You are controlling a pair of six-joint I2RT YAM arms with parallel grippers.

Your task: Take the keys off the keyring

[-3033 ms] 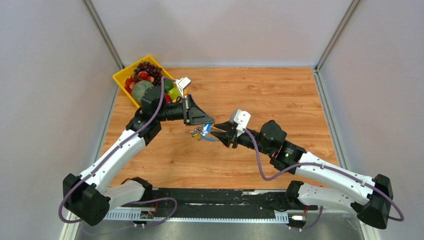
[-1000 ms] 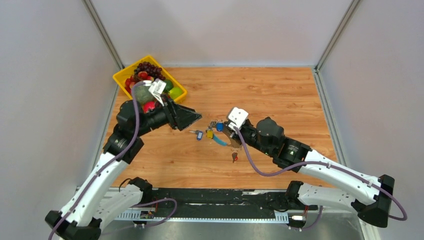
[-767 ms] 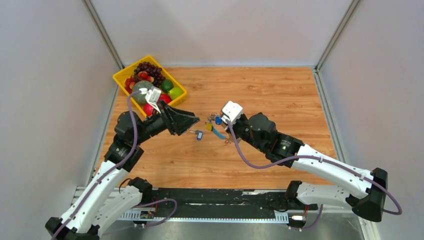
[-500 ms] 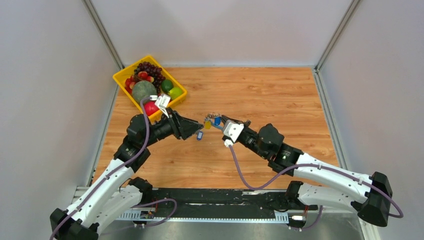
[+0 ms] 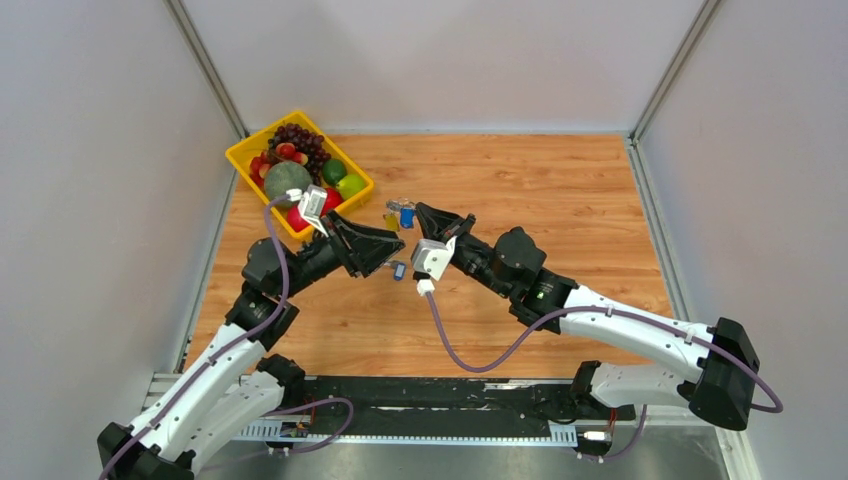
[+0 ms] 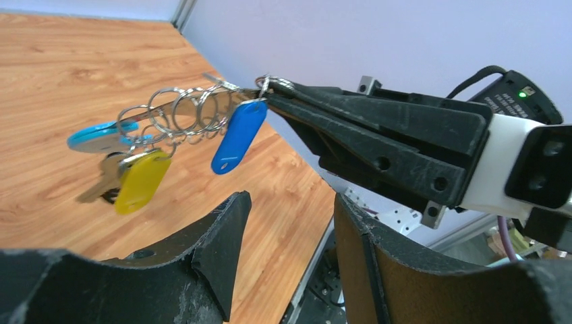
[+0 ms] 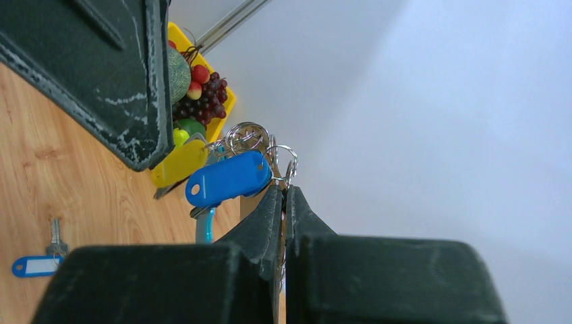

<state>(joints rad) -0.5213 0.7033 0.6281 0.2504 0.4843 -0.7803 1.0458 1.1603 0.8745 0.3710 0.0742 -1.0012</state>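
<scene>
The blue key tag will be held in my left gripper. The tag's silver ring then still needs to be worked off the keyring.
My right gripper is shut on the end of the keyring, a chain of silver rings with a light-blue band, and holds it up in the air. A blue key tag and a yellow key tag dangle from the rings. The right wrist view shows the jaws pinched on a ring just behind the blue key tag. My left gripper is open just below and left of the hanging bunch, its fingertips empty. One loose key with a blue key tag lies on the table.
A yellow tray of fruit (grapes, a melon, apples) stands at the back left, close behind my left arm. The wooden table is walled by grey panels on three sides. The arms' base rail runs along the near edge.
The right gripper has taken the keyring from the left gripper and carried it left and farther back, turning its wrist over. The left gripper has drawn back to the left, its jaws opening partway.
</scene>
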